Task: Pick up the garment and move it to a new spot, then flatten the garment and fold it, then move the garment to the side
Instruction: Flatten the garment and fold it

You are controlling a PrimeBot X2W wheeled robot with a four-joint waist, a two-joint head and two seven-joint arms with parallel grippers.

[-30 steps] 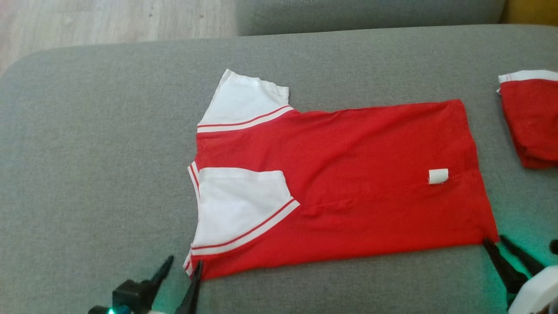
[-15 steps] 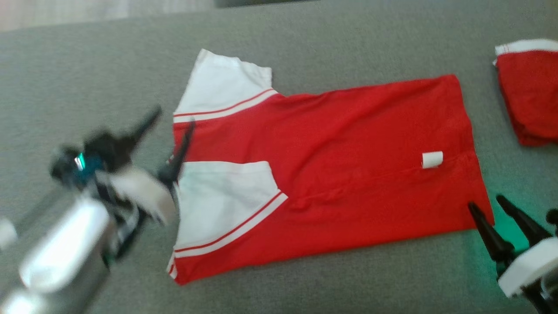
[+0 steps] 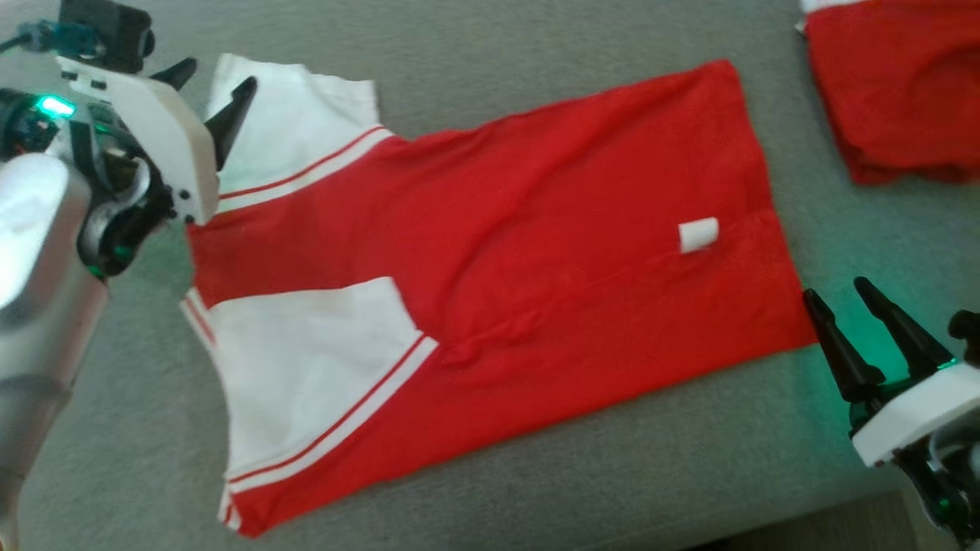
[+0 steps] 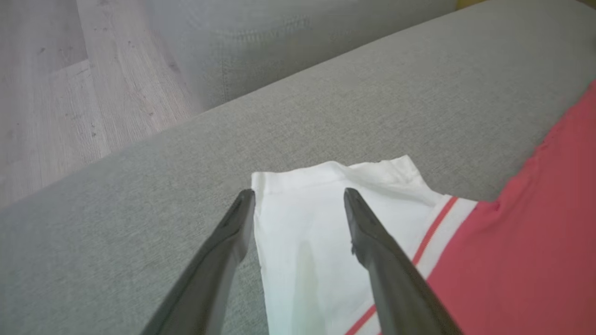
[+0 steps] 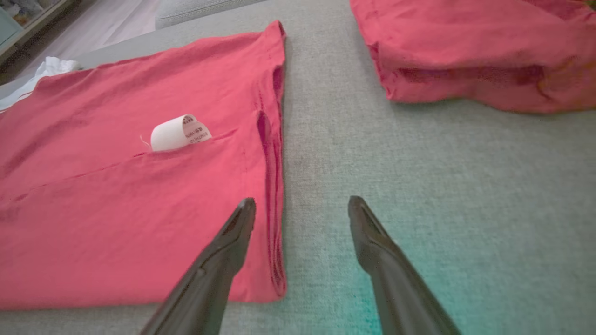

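Observation:
My left gripper grabs the garment by the free hem corner of its white sleeve next, since the red body (image 3: 570, 229) lies flat on the cushion.
The garment (image 3: 536, 229), a red shirt with white sleeves, lies folded lengthwise and flat on the grey sofa cushion (image 3: 582, 490). A white label (image 3: 698, 234) curls up near its hem. My left gripper (image 3: 218, 74) hovers open at the far white sleeve (image 3: 298, 130). In the left wrist view the left gripper (image 4: 298, 193) straddles that sleeve's (image 4: 302, 246) outer edge, holding nothing. My right gripper (image 3: 834, 289) stands open just off the hem's near corner. In the right wrist view the right gripper (image 5: 301, 201) has one finger over the red hem (image 5: 272, 186) and the other over bare cushion.
A second red garment (image 3: 896, 92), folded, lies on the cushion at the far right, also seen as a red pile (image 5: 465, 46) ahead of the right gripper. Wooden floor (image 4: 70, 93) lies beyond the cushion's left edge. The cushion's front edge runs at the lower right.
The head camera has shifted. My left arm left the shirt's near shoulder corner and swung up to the far sleeve. My right gripper widened and sits just off the hem corner.

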